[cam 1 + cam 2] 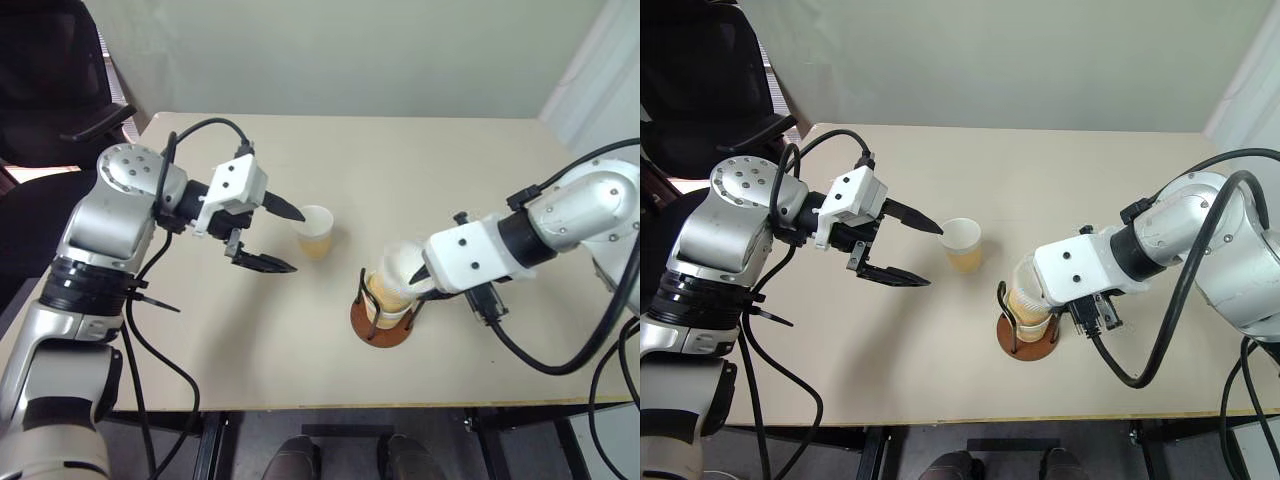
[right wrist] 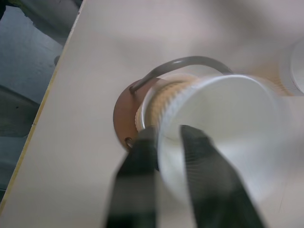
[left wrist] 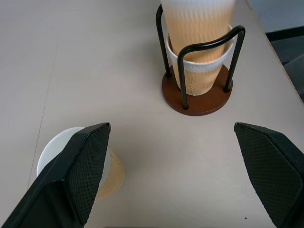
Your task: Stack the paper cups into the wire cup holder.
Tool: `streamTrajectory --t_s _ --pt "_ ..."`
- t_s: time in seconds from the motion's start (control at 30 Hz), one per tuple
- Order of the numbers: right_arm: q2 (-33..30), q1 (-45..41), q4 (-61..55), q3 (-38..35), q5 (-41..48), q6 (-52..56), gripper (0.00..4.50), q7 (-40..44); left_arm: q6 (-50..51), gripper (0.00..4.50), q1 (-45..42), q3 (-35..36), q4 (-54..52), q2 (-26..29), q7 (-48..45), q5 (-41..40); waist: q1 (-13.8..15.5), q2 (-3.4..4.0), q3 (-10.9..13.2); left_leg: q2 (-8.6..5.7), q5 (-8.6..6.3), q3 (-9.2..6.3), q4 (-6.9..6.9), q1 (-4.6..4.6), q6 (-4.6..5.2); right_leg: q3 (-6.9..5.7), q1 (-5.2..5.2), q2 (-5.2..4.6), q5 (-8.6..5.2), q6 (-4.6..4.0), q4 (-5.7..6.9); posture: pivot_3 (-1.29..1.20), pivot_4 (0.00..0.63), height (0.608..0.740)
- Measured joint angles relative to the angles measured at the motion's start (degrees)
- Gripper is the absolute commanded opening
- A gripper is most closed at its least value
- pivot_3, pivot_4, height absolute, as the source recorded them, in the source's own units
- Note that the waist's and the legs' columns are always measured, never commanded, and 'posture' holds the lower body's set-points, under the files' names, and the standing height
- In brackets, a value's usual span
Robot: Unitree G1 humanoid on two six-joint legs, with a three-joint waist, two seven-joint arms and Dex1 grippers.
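The paper cup alone on the tabletop shows its thin rim above the round, sloping body, so I should grab the cup by one side of that rim with my left gripper next.
The wire cup holder (image 1: 381,328) stands on its reddish-brown disc near the table's front edge, right of centre. A paper cup (image 3: 199,78) sits inside its black loops. A second paper cup (image 2: 223,123) is nested into that one, tilted and standing higher. My right gripper (image 2: 167,130) straddles this upper cup's rim, one finger inside and one outside, with a gap between them. Another paper cup (image 1: 316,232) stands upright and alone on the table left of the holder. My left gripper (image 1: 299,241) hovers wide open just left of that cup, pointing at it.
The beige table (image 1: 300,380) ends just in front of the holder. A black office chair (image 1: 50,80) stands beyond the table's left corner. Black cables hang from both arms.
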Motion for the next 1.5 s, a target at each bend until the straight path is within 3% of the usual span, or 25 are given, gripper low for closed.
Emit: streamTrajectory --t_s 0.1,0.4,0.6,1.03,1.27,1.5 --pt "0.80 0.16 -0.08 -0.37 0.04 1.06 2.97 -0.63 -0.95 4.50 -0.01 0.00 0.30 0.00 0.00 0.90 -0.01 0.00 0.00 0.00 0.00 0.01 0.01 0.00 0.00 0.01 0.00 0.00 0.00 0.00 0.00 0.00 0.150 0.740" --pt "4.10 -5.35 7.16 -14.81 7.41 18.96 2.97 -9.35 -13.99 4.50 -1.91 -2.29 10.35 0.49 -0.49 8.83 0.14 -0.01 0.00 0.00 0.00 -0.06 -0.05 -0.01 -0.01 -0.01 -0.01 0.01 0.00 -0.03 -0.07 0.00 0.150 0.740" --pt "3.69 -1.15 2.74 -24.13 16.89 30.28 2.97 -12.91 -27.74 4.50 -10.22 -3.04 25.66 -4.54 -0.22 13.62 0.48 -0.01 0.01 -0.05 -0.04 -0.01 -0.10 -0.11 0.00 0.01 -0.11 0.00 -0.01 -0.05 -0.12 0.00 0.150 0.740" --pt "3.20 6.00 -5.16 -33.03 28.79 39.92 2.97 -23.76 -46.44 4.50 -16.62 -5.75 47.00 -15.06 1.44 21.13 0.54 0.00 0.04 -0.04 -0.06 0.05 -0.04 -0.28 0.01 0.05 -0.28 -0.02 0.04 0.08 -0.08 0.00 0.150 0.740" --pt "1.43 8.21 -6.22 -35.71 33.55 41.31 2.97 -27.22 -54.07 4.50 -19.56 -8.06 53.75 -17.42 6.14 27.40 0.63 0.01 0.04 -0.06 -0.06 0.15 0.01 -0.46 0.00 0.07 -0.48 0.05 0.06 0.16 -0.06 0.00 0.150 0.740" --pt "0.35 10.23 -6.37 -36.79 36.66 41.14 3.01 -30.27 -57.86 2.06 -20.52 -9.48 57.27 -19.51 12.20 31.75 0.70 0.01 0.04 -0.11 -0.07 0.21 0.03 -0.54 0.02 0.09 -0.56 0.13 0.07 0.26 -0.06 0.00 0.150 0.740"
